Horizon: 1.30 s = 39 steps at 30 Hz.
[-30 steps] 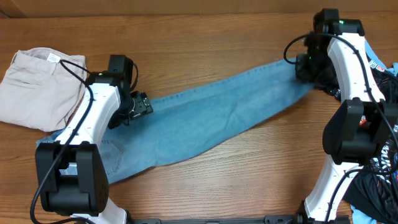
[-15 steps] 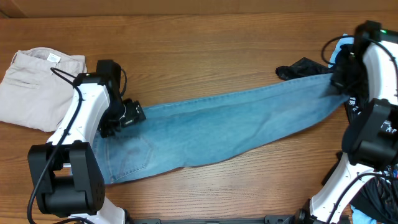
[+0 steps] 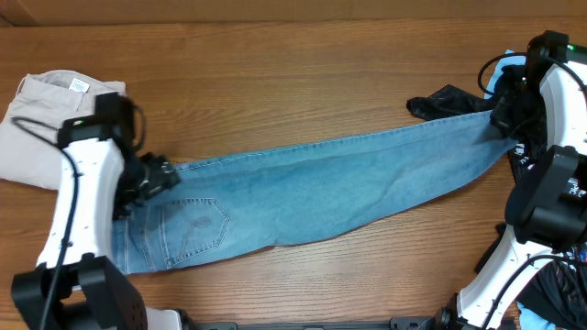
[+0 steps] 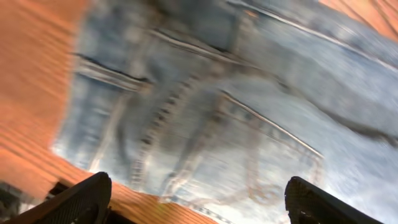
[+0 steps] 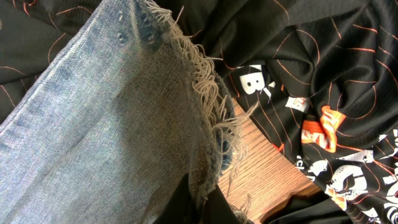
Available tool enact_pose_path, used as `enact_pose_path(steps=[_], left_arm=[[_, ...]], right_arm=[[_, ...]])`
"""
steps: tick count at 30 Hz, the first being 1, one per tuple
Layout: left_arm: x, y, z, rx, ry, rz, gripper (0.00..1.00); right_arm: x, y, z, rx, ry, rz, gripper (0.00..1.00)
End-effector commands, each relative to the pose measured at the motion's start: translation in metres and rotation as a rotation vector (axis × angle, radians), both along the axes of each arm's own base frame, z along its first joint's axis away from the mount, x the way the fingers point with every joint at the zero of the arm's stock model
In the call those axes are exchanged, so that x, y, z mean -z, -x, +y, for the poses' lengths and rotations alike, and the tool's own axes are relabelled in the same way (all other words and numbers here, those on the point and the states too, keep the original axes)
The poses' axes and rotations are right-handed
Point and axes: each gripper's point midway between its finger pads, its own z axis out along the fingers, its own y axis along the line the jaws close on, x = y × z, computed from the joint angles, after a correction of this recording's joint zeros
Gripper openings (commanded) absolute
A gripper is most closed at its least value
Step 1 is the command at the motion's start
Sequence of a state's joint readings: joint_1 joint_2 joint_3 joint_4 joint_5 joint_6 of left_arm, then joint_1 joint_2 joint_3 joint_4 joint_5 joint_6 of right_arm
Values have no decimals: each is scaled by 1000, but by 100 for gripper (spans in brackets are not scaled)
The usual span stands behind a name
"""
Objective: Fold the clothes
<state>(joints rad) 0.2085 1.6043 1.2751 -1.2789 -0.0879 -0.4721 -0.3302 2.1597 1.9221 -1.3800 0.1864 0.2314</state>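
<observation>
The leg point(image 5: 112, 124) is stretched out over the table and the jersey. My right gripper should open now, because the frayed hem would land in place.
The light-blue jeans point(image 3: 321, 183) lie stretched flat across the table from lower left to upper right, with a stitched back pocket point(image 3: 197, 222) facing up. My left gripper point(image 3: 151, 174) is open at the waist end. In the left wrist view point(image 4: 199, 208) its fingers are spread above the blurred denim and pocket seams point(image 4: 249, 124). My right gripper point(image 3: 503, 117) is shut on the frayed hem, which shows clamped between its fingers in the right wrist view point(image 5: 208, 186), the leg point(image 5: 112, 124) running away from it.
Folded beige trousers point(image 3: 46, 119) lie at the far left, close to my left arm. A black printed jersey point(image 3: 449, 99) lies under the hem end and shows in the right wrist view point(image 5: 298, 62). More dark cloth point(image 3: 550, 293) is heaped at the lower right.
My right gripper pulled the hem to the right, stretching the leg straight, then held still. My left arm swung left, and the waist end now lies flat with the back pocket showing.
</observation>
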Motion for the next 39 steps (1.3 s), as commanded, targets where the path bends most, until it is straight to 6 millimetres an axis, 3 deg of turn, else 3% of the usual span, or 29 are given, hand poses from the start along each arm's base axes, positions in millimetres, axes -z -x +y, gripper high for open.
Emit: enact_pose_path(steps=[1,11,12,14,15,22,29,36,39], left_arm=[[9,8,15,-60,-35,16,92],[68,21,21,-92,-75,17,92],[72,19,23,-97,-79,5,92],[76,14,25,-106,-85,-22,92],[77,9,26,-107,-88,-37,91],[76,-11,34,-112,-113,-121,92],[77,-27,44,-151,-98,-197,92],[104,-40,57,-163,-103,-200,92],[114,-46,56,-162,-89,-199,92]], right_arm=[[-2,-2,2,-3,-5,-12,4],[-2,-3,4,-8,-12,-14,4],[-2,-3,4,-8,-12,-14,9],[-2,-3,3,-6,-10,-16,52],[-2,-3,2,-4,-10,-16,55],[-2,0,-3,-64,-15,-2,56],[0,-12,3,-237,-94,-56,59],[0,0,-22,-178,-129,-73,63],[0,4,-24,-166,-208,-107,64]])
